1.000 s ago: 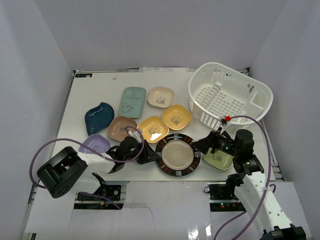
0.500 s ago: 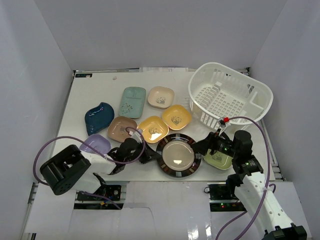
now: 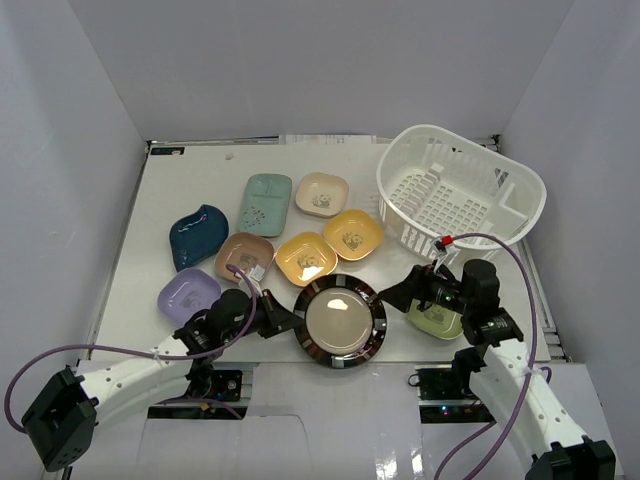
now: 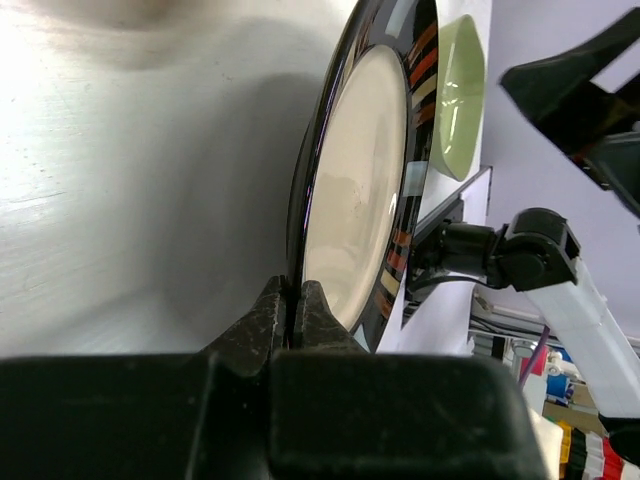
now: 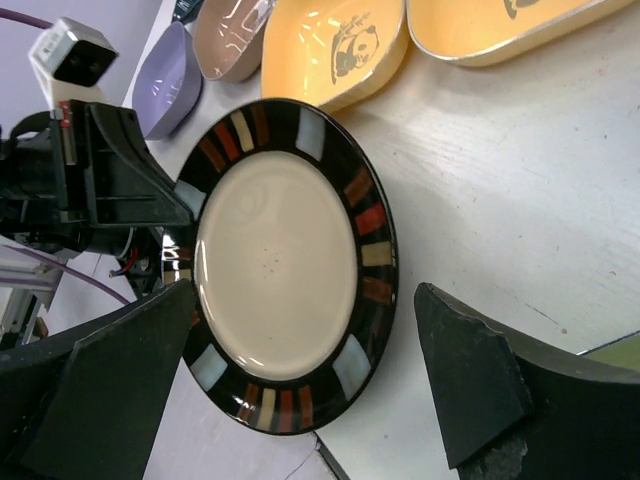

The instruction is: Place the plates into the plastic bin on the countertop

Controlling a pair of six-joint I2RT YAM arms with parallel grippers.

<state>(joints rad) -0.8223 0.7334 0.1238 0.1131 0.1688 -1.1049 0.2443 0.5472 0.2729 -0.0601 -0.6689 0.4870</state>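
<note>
I should move my right gripper about 2 cm down and about 2 cm back toward my base before closing on the striped rim of the plate [image 3: 378, 318]: the left wrist view shows a gap between its open fingers and the plate's rim.
The round tan plate with a dark striped rim [image 3: 340, 322] is held up in the air at the countertop's near edge, its near rim just over the edge. My left gripper [image 3: 277, 320] is shut on its left rim, and the wrist view shows the fingertips [image 4: 292, 295] pinching the rim of the plate [image 4: 360, 180]. My right gripper [image 3: 400, 295] is open to the right of the plate, its jaws [image 5: 305, 295] spread wide on either side of the plate [image 5: 280, 260] without touching it. A green plate [image 3: 437, 320] lies under the right arm. The white plastic bin [image 3: 460, 195] stands empty at the far right.
On the countertop [image 3: 150, 200] lie a teal divided tray [image 3: 265, 203], a beige plate [image 3: 322, 194], two yellow plates [image 3: 353, 233] [image 3: 306, 257], a brown plate [image 3: 243, 256], a dark blue plate [image 3: 198, 236] and a lavender plate [image 3: 188, 293]. White walls close in the sides.
My left arm has drawn back to the left and pulled the round plate left and toward the near edge. My right gripper has followed it slightly left, still open.
</note>
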